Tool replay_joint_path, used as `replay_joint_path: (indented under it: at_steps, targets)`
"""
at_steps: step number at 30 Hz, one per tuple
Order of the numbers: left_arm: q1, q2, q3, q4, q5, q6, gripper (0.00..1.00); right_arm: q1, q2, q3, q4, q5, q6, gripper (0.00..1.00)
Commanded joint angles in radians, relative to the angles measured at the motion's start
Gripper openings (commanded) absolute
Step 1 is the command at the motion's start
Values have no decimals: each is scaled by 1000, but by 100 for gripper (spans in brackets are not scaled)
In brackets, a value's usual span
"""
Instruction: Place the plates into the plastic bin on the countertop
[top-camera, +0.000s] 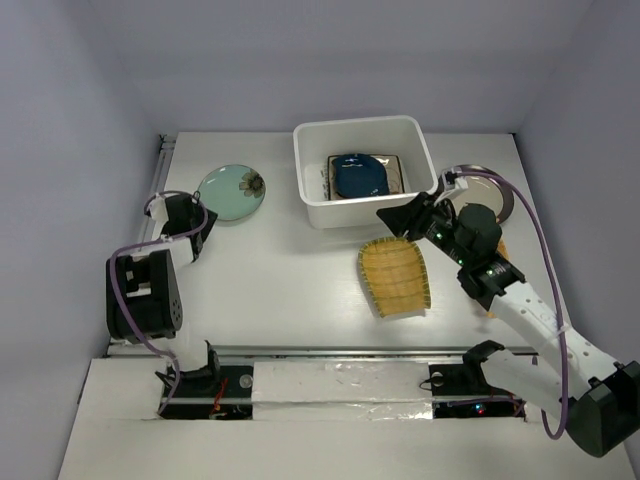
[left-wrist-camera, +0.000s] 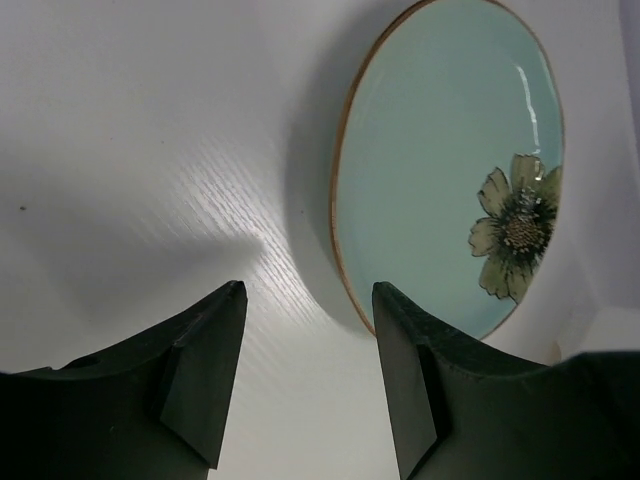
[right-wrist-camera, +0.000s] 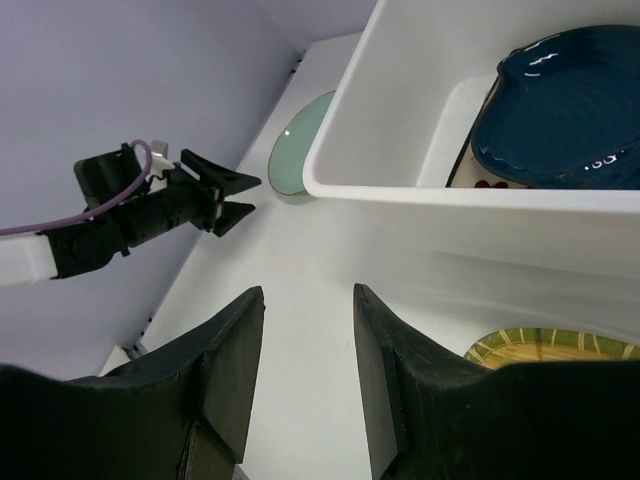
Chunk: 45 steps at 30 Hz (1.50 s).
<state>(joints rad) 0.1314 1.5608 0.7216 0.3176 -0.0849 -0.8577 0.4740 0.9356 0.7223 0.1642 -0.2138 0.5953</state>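
Note:
Next, my left gripper picks up the mint-green plate by its plain rim (top-camera: 207, 206) opposite the flower, which leaves the flowered side free to enter the bin (top-camera: 313, 208).
The white plastic bin (top-camera: 313, 208) stands at the back of the countertop (top-camera: 280, 280). In it the small dark blue plate (top-camera: 360, 175) lies on the cream square plate (top-camera: 398, 172). The mint-green plate (top-camera: 232, 192) lies left of the bin. The yellow ribbed plate (top-camera: 395, 277) lies in front of it. The dark-rimmed plate (top-camera: 490, 190) and a bit of the orange plate (top-camera: 503, 248) are partly hidden by my right arm. My right gripper (top-camera: 400, 220) is open and empty near the bin's front right corner. My left gripper (top-camera: 197, 232) is open and empty, just short of the mint-green plate (left-wrist-camera: 440, 170).
Metal rails run along the left edge (top-camera: 160, 170) and the front edge (top-camera: 350, 350) of the countertop. Grey walls close in the left, back and right sides. The right wrist view shows the bin wall (right-wrist-camera: 400, 190), the blue plate (right-wrist-camera: 570, 110) and my left gripper (right-wrist-camera: 228, 195).

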Motion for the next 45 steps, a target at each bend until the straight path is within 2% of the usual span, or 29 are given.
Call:
replay_joint_path:
  at_steps: [1,5,12,15,21,22,24,27,28,31,35,39,45]
  targets:
    - [7,50,44,80,62,-35,50,11,-1,-11,57,-19,-32,47]
    - [7,119,58,142,80,-66,50,11,19,-7,69,-44,-32,47]
    - [7,209,125,127,132,-75,50,11,22,-11,80,-41,-28,47]
    - [7,255,157,95,135,-73,48,11,6,-12,86,-44,-19,46]
    - [7,304,145,150,152,-102,43,11,-24,-15,78,-36,-15,46]
    - [7,311,142,159,155,-106,36,11,-26,-15,77,-36,-15,46]
    - [7,312,133,181,155,-112,33,11,-24,-14,74,-32,-17,46]
    - [7,320,127,198,157,-116,19,11,-23,-14,75,-30,-17,46]
    - [7,323,122,204,157,-116,10,11,-21,-14,75,-30,-17,46]
    - [7,323,105,238,168,-130,0,11,-23,-12,72,-30,-15,46]
    - [17,263,55,313,172,-136,0,11,-29,-11,69,-39,-15,45]
    - [26,129,7,376,201,-133,0,11,-24,-6,89,-54,-2,46]
    - [27,-42,-22,379,201,-142,0,11,17,-4,120,-102,24,47]
